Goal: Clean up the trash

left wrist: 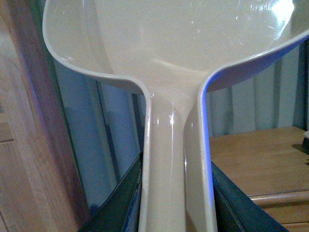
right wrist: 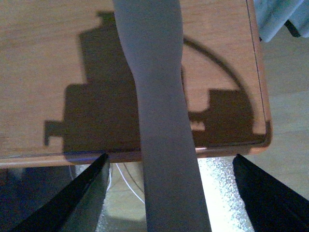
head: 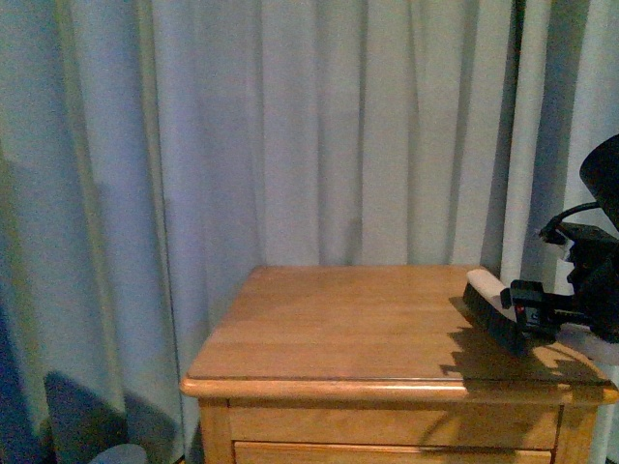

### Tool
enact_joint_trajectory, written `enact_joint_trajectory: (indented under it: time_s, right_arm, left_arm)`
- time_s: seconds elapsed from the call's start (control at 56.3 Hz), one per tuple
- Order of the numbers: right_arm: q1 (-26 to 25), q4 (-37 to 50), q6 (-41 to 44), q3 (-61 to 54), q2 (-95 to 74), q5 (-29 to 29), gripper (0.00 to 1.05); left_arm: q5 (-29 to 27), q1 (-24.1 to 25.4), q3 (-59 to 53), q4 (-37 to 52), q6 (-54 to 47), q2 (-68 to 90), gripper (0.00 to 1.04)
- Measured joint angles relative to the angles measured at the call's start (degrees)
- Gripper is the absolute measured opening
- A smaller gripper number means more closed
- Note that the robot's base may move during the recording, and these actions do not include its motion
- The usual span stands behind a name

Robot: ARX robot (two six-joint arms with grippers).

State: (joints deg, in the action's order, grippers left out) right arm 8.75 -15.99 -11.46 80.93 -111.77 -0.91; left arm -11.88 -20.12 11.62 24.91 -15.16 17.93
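My right gripper grabs the pinkish brush by its overhanging handle next, which has open air on both sides, while the bristle head rests on the nightstand.
No crumpled white paper wad shows in any view. My left gripper is shut on the handle of the pinkish dustpan, whose wide pan fills the left wrist view; this gripper is out of the front view. My right gripper hovers at the right edge of the wooden nightstand. In the right wrist view it is open, and the grey handle of a brush runs between the spread jaws without touching them. The brush's dark bristle head rests on the tabletop at the right.
Pale curtains hang behind the nightstand. A drawer front sits below the top. The nightstand's front right corner lies under my right gripper, with floor and a white cable below. A wooden board stands beside the dustpan.
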Motion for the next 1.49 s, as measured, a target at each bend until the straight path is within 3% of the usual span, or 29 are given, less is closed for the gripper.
enact_joint_trajectory:
  time_s: [0.053, 0.267, 0.373, 0.533, 0.658, 0.818, 1.049, 1.297, 1.493]
  right_arm:
    - [0.0, 0.5, -0.2, 0.0, -0.4, -0.2, 0.62]
    - [-0.3, 1.6, -0.1, 0.0, -0.6, -0.3, 0.31]
    - [-0.4, 2.5, 0.4, 0.0, -0.5, -0.2, 0.21]
    - [-0.8, 6.1, 1.1, -2.0, 1.9, 0.1, 0.21]
    - [-0.8, 14.8, 3.4, -8.3, 8.3, -0.4, 0.21]
    - [-1.1, 28.4, 6.6, -21.2, 21.8, -0.9, 0.21]
    - [-3.7, 39.4, 8.5, -42.8, 44.6, -2.8, 0.21]
    - [-10.5, 38.3, 7.1, -59.4, 66.2, -2.2, 0.21]
    - [-12.6, 40.5, 6.2, -63.6, 73.7, -1.2, 0.21]
  left_arm:
    - [0.0, 0.0, 0.0, 0.0, 0.0, 0.0, 0.28]
    - [0.0, 0.0, 0.0, 0.0, 0.0, 0.0, 0.28]
    - [0.0, 0.0, 0.0, 0.0, 0.0, 0.0, 0.28]
    - [0.0, 0.0, 0.0, 0.0, 0.0, 0.0, 0.28]
    - [0.0, 0.0, 0.0, 0.0, 0.0, 0.0, 0.28]
    - [0.0, 0.0, 0.0, 0.0, 0.0, 0.0, 0.28]
    - [0.0, 0.0, 0.0, 0.0, 0.0, 0.0, 0.28]
    - [0.0, 0.0, 0.0, 0.0, 0.0, 0.0, 0.28]
    - [0.0, 0.0, 0.0, 0.0, 0.0, 0.0, 0.28]
